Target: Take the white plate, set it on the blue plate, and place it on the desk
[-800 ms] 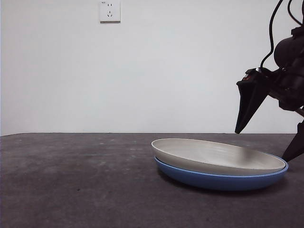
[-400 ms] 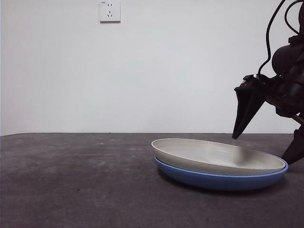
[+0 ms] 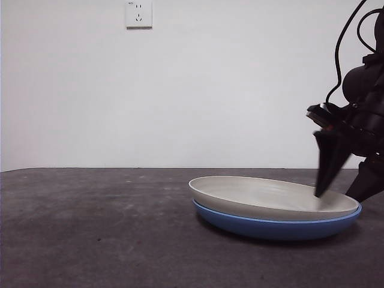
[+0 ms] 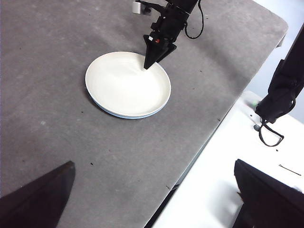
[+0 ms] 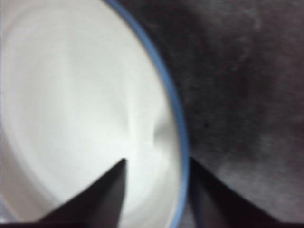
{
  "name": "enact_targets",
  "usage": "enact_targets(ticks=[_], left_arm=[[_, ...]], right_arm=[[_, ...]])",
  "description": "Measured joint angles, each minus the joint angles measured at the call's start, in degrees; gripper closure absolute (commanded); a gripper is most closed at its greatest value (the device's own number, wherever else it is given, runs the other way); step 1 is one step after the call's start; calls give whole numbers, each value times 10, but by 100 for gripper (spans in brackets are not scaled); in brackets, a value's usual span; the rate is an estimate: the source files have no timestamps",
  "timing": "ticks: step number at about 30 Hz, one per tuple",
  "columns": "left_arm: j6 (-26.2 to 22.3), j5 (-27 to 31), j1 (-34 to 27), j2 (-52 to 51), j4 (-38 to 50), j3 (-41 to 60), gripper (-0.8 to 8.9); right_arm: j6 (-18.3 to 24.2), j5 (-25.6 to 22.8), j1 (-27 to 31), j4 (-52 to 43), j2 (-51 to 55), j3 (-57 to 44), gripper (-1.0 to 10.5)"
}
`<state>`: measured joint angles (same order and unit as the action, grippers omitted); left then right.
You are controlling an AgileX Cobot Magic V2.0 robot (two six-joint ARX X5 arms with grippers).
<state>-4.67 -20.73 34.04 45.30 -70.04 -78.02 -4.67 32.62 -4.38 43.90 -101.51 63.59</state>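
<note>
The stacked plates need to go on the desk, so my right gripper will next grab the white and blue plates together by their rims.
The white plate (image 3: 270, 197) lies nested in the blue plate (image 3: 276, 228) on the desk (image 3: 90, 228), right of centre. My right gripper (image 3: 337, 195) is down at the stack's right rim, partly closed. One jaw reaches inside the white plate (image 5: 71, 104) and the other stands outside the blue plate's rim (image 5: 174, 104), with my right gripper (image 5: 157, 160) straddling the rim. The left wrist view shows the white plate (image 4: 126, 85) from high up with the right gripper (image 4: 152, 61) at its edge. My left gripper (image 4: 152, 199) hangs far above the desk (image 4: 47, 57), open and holding nothing.
A wall socket (image 3: 138, 14) sits high on the white back wall. Beside the desk's edge lies a white surface (image 4: 223, 180) with a black arm base and cable (image 4: 278, 99).
My right gripper has come down from above the stack, and its jaws now straddle the right rim. The stacked plates have shifted slightly to the left.
</note>
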Motion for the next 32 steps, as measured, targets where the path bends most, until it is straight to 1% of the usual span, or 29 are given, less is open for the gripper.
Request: enact_targets(ticks=[2,4,6,13,19,23,27,32], left_arm=[[0,0,0,0,0,0,179],[0,0,0,0,0,0,179],[0,0,0,0,0,0,179],[0,0,0,0,0,0,179],[0,0,0,0,0,0,179],[0,0,0,0,0,0,179],[0,0,0,0,0,0,179],[0,0,0,0,0,0,179]], right_arm=[[0,-21,0,0,0,0,940],[0,-38,0,3,0,0,940],[-1,-42,0,4,0,0,940],[-1,-40,7,4,0,0,940],[-1,-23,18,14,9,1,940],[-8,-15,18,33,27,25,940],[-18,-6,-2,57,31,58,940],[-40,-6,-55,61,31,71,940]])
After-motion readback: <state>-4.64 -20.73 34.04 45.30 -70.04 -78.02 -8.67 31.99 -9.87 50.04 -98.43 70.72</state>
